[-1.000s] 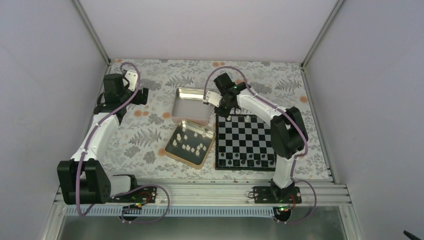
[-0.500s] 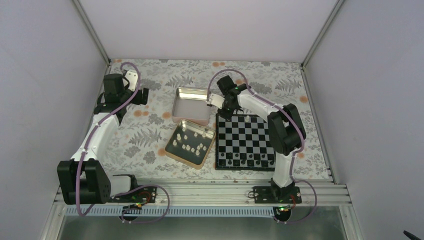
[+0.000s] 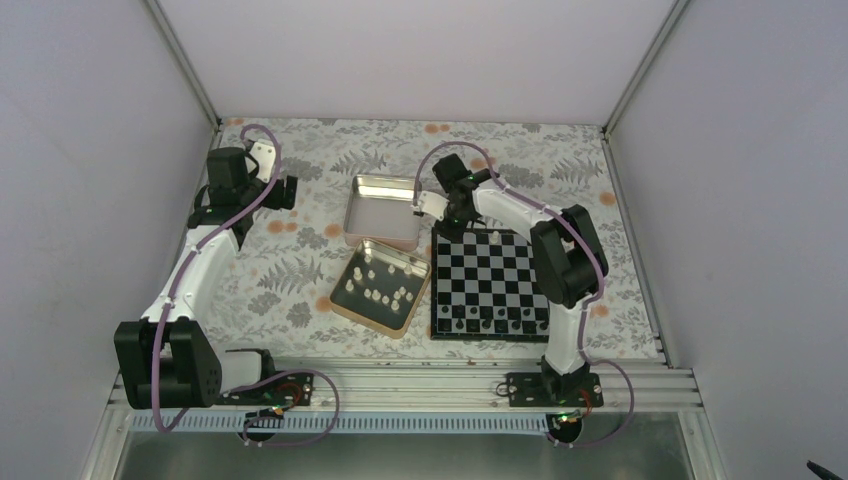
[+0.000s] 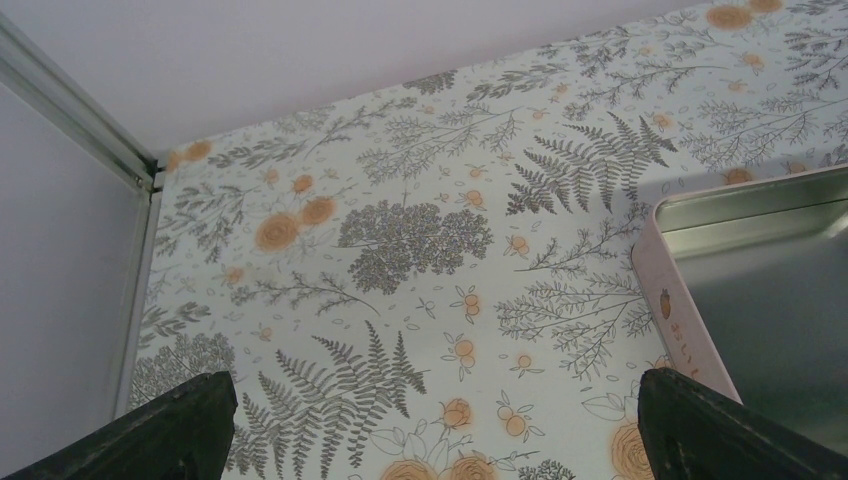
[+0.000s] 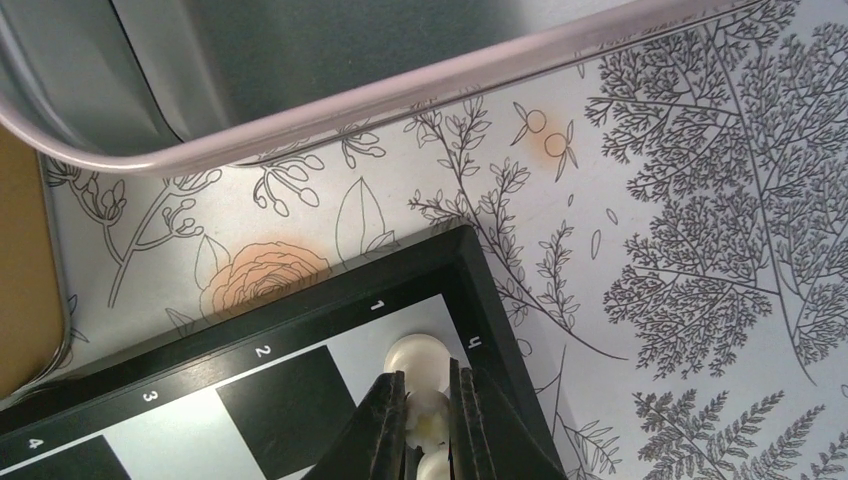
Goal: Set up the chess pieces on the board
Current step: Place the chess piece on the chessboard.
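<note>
My right gripper should open now. The round base of the cream-white chess piece is in the light corner square, clear of the board's rim.
The board [image 3: 490, 285] lies right of centre, black-and-silver with a black rim [image 5: 300, 300]. My right gripper [image 5: 428, 400] is shut on a cream-white chess piece [image 5: 418, 358], whose round base sits over the light corner square by the rim's "1" mark. From above, that gripper [image 3: 446, 226] is at the board's far left corner. Another white piece [image 3: 496, 237] stands on the far row. Several chess pieces [image 3: 378, 290] lie in a gold tin [image 3: 352, 312]. My left gripper [image 4: 437, 400] hangs open over bare cloth at the far left [image 3: 285, 192].
An empty metal tin [image 3: 383, 210] sits just beyond the gold one, close to the board's far left corner [image 5: 300, 50]. Tiny dark pieces [image 3: 490, 322] line the board's near row. Grey walls enclose the flowered tablecloth on three sides.
My right gripper has lowered over the board's far left corner, still holding the piece. The left arm has not moved.
</note>
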